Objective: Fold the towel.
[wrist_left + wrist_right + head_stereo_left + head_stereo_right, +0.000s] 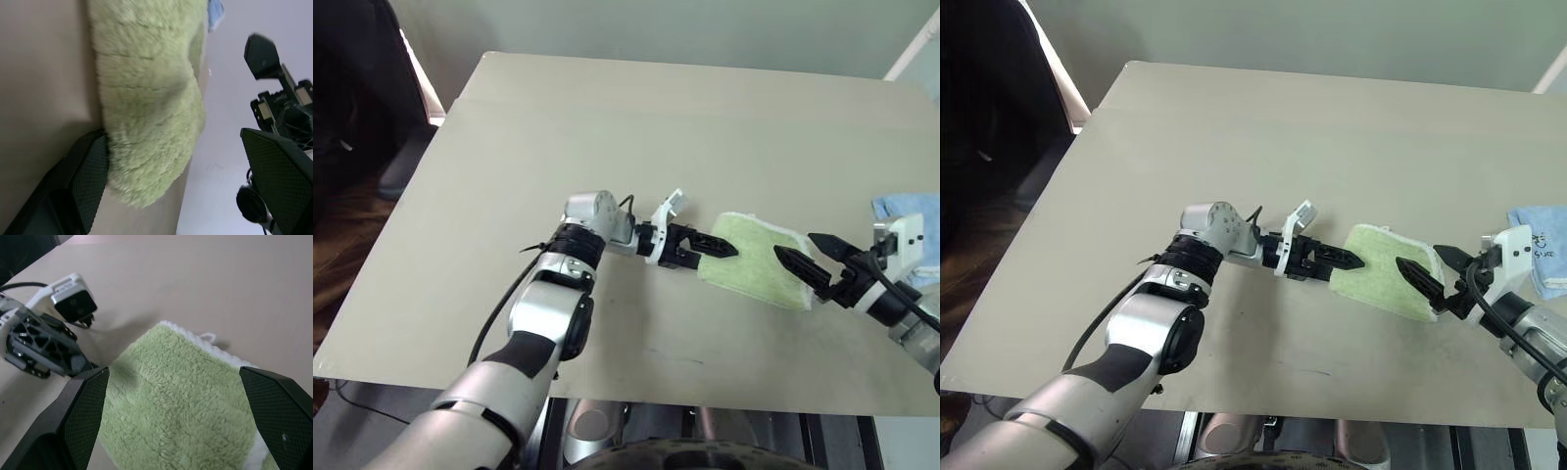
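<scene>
The robot's left gripper needs to move the folded green towel aside, so next it needs to grip the towel by its folded edge (713, 262) (124, 166).
The light green towel (756, 259) lies folded into a small pad on the table (607, 127), right of centre. Its white edging and small loop (208, 337) show in the right wrist view. My left gripper (720, 249) reaches in from the left and is open. Its fingers (83, 176) stand wide apart at the towel's (146, 98) left end, one under the cloth. My right gripper (793, 244) is open too. It hovers over the towel's right end, with both fingertips (83, 416) spread above the cloth (181, 401).
A smaller light blue cloth (911, 211) lies at the table's right edge, just past my right gripper. A dark seat (362, 98) stands beyond the table's left side. Bare tabletop stretches behind and to the left of the towel.
</scene>
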{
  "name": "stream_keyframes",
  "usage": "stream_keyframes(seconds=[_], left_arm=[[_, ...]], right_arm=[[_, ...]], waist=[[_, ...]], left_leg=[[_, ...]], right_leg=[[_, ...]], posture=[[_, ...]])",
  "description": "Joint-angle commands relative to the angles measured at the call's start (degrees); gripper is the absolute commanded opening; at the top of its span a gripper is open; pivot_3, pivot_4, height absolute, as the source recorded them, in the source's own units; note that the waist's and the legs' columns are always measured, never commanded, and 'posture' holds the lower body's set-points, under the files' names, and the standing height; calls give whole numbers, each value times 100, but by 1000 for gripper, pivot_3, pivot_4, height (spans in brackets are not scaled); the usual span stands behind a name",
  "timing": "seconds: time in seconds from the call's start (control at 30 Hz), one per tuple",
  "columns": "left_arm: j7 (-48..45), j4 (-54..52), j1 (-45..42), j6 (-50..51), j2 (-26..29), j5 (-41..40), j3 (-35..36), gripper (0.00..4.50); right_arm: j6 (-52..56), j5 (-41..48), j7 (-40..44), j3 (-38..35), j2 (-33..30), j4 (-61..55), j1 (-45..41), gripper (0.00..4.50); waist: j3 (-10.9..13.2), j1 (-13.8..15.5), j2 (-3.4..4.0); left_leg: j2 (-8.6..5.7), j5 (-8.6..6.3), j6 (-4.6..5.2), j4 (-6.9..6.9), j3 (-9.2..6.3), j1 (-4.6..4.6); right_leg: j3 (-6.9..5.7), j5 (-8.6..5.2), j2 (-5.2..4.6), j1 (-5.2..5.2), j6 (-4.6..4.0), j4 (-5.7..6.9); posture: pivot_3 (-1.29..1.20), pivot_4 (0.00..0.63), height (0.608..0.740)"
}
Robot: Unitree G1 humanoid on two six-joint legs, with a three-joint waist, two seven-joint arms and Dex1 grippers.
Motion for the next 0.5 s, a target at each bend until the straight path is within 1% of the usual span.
stream_keyframes(seconds=[0.03,0.17,0.2,0.3,0.47,0.5], left_arm=[[-97,469,-54,-248,-450,120,-113,4462],[-161,760,-193,-505,-680,188,31,4462],[-146,820,-218,-571,-730,206,84,4462],[-188,921,-241,-699,-849,254,130,4462],[-268,959,-206,-736,-991,317,114,4462],[-260,968,-204,-735,-1002,322,145,4296]], right_arm=[[-13,131,-70,-271,-55,-271,105,4499],[-10,153,-98,-391,-88,-323,231,4499],[-14,193,-106,-463,-93,-335,260,4499],[-21,450,-128,-803,-93,-344,344,4499],[21,1062,28,-1438,-245,-493,670,4499],[44,1055,149,-1523,-327,-547,833,4500]], waist=[[-2,28,4],[-4,112,7],[-4,122,7],[-4,132,7],[-2,138,5],[-2,137,5]], left_leg=[[-18,-1,9,0,0,1],[-97,-14,54,1,-4,1],[-126,-22,67,4,-4,1],[-197,-40,88,6,0,0],[-277,-58,120,8,5,0],[-288,-63,128,9,5,-2]], right_leg=[[-4,-13,-18,7,17,-2],[-3,-42,-72,31,88,-4],[-5,-50,-105,39,113,-8],[-12,-62,-161,54,176,-12],[-24,-67,-242,80,238,-44],[-21,-69,-250,83,247,-51]], posture=[[0,150,728],[0,150,728],[0,150,728],[0,150,728],[0,150,728],[0,150,728]])
